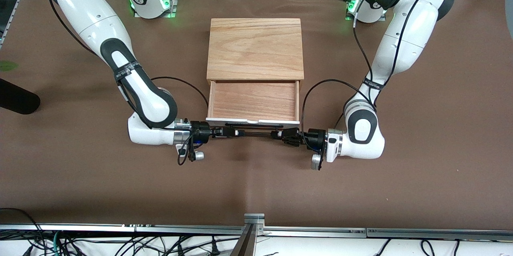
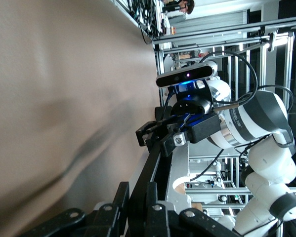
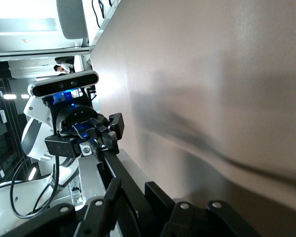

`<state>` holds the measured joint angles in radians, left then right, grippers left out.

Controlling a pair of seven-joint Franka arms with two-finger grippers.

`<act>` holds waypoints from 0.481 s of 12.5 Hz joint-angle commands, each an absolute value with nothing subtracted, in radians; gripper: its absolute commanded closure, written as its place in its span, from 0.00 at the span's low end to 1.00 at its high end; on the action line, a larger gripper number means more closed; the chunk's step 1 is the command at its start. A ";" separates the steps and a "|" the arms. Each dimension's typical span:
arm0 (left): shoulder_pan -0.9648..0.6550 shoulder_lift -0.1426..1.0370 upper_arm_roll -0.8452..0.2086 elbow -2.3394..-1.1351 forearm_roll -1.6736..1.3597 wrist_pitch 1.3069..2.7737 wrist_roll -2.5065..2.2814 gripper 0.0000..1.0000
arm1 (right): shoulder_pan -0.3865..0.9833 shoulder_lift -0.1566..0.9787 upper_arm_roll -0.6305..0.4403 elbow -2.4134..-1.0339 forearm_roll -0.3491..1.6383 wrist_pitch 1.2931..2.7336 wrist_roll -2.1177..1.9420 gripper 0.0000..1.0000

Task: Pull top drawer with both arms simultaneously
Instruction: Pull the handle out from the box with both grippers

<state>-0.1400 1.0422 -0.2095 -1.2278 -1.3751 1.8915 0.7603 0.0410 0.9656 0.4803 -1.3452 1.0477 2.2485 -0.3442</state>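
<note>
I need to pull the handle farther before opening my right gripper: the white front stands only partway out from the chest's front edge.
The top drawer (image 1: 253,100) stands pulled out of the light-wood chest toward the front camera, its wood tray bare. Its white front (image 1: 252,121) carries the thin black handle (image 1: 256,132). My right gripper (image 1: 234,132) is shut on the handle's end toward the right arm's end of the table. My left gripper (image 1: 278,134) is shut on the handle's other end. In the left wrist view my left gripper (image 2: 137,197) clamps the handle bar (image 2: 151,165), with the right gripper (image 2: 162,136) farther along it. In the right wrist view my right gripper (image 3: 134,197) clamps the bar (image 3: 115,165). The lower drawer is hidden.
The chest's wood-grain top panel (image 1: 255,47) lies between the two green-lit bases (image 1: 154,3). A dark rounded object (image 1: 16,97) sits at the right arm's end of the table. A metal bracket (image 1: 253,220) stands at the table's edge nearest the front camera.
</note>
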 commanded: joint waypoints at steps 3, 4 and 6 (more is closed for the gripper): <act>-0.144 1.060 -0.187 -1.186 -1.385 1.919 0.721 0.87 | 0.043 1.011 0.443 -1.226 1.009 2.244 -0.288 1.00; -0.144 1.058 -0.187 -1.192 -1.385 1.919 0.721 0.80 | 0.048 1.011 0.443 -1.226 1.006 2.246 -0.287 1.00; -0.144 1.058 -0.187 -1.193 -1.385 1.919 0.723 0.69 | 0.046 1.011 0.442 -1.226 1.006 2.249 -0.288 1.00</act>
<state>-0.1424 1.0536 -0.1987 -1.2001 -1.3752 1.9294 0.7339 0.0532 1.0025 0.4549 -1.2689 1.0345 2.2466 -0.3189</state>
